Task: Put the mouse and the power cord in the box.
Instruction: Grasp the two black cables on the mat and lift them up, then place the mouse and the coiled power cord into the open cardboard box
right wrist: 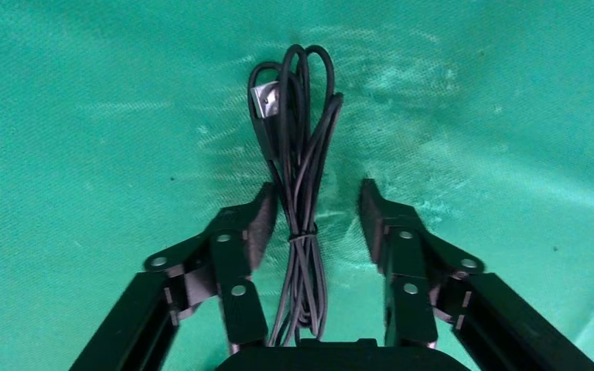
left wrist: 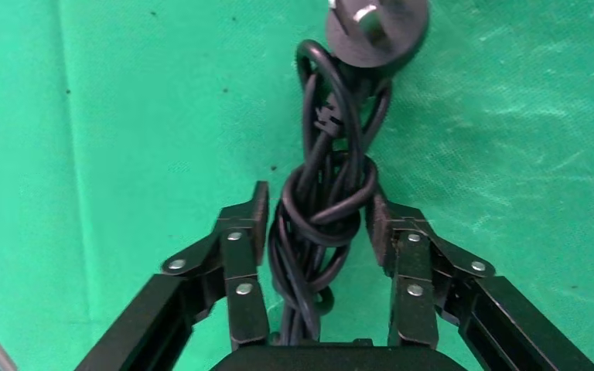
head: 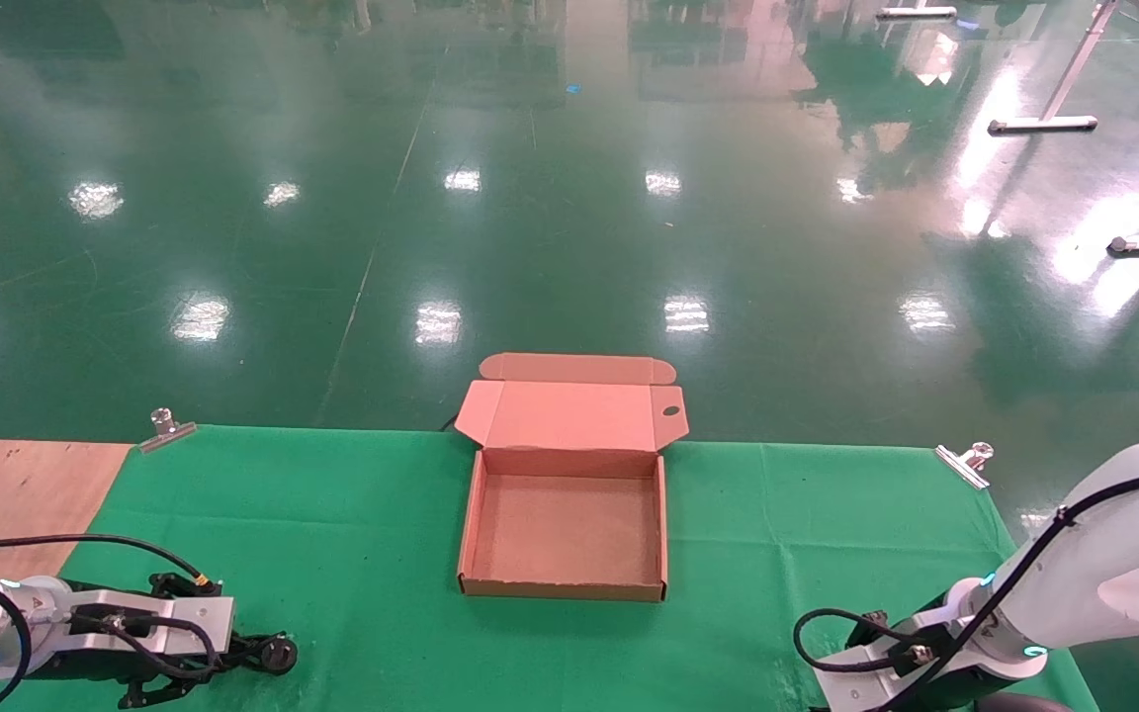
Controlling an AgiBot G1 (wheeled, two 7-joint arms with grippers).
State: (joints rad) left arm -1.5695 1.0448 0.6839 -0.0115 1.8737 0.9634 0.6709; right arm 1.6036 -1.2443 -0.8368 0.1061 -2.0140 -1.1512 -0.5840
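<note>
The power cord should be grabbed next by my left gripper around its knotted middle (left wrist: 328,207), where the slack loops of the cord bunch together.
The box (head: 490,524) lies open and empty at the middle of the green cloth, its lid folded back away from me. At the front left, my left gripper (left wrist: 317,212) is open and straddles the power cord (left wrist: 321,232), a thick black coil whose round plug (left wrist: 377,31) lies beyond the fingertips. The same plug (head: 280,654) shows in the head view. At the front right, my right gripper (right wrist: 315,209) is open around the mouse's thin tied cable (right wrist: 300,193), its USB plug (right wrist: 267,97) lying ahead. The mouse body is hidden.
The green cloth (head: 332,534) is held by metal clips at its far corners (head: 166,428) (head: 965,462). Bare wooden tabletop (head: 16,485) shows to the left of the cloth. Beyond the far edge is the glossy green floor.
</note>
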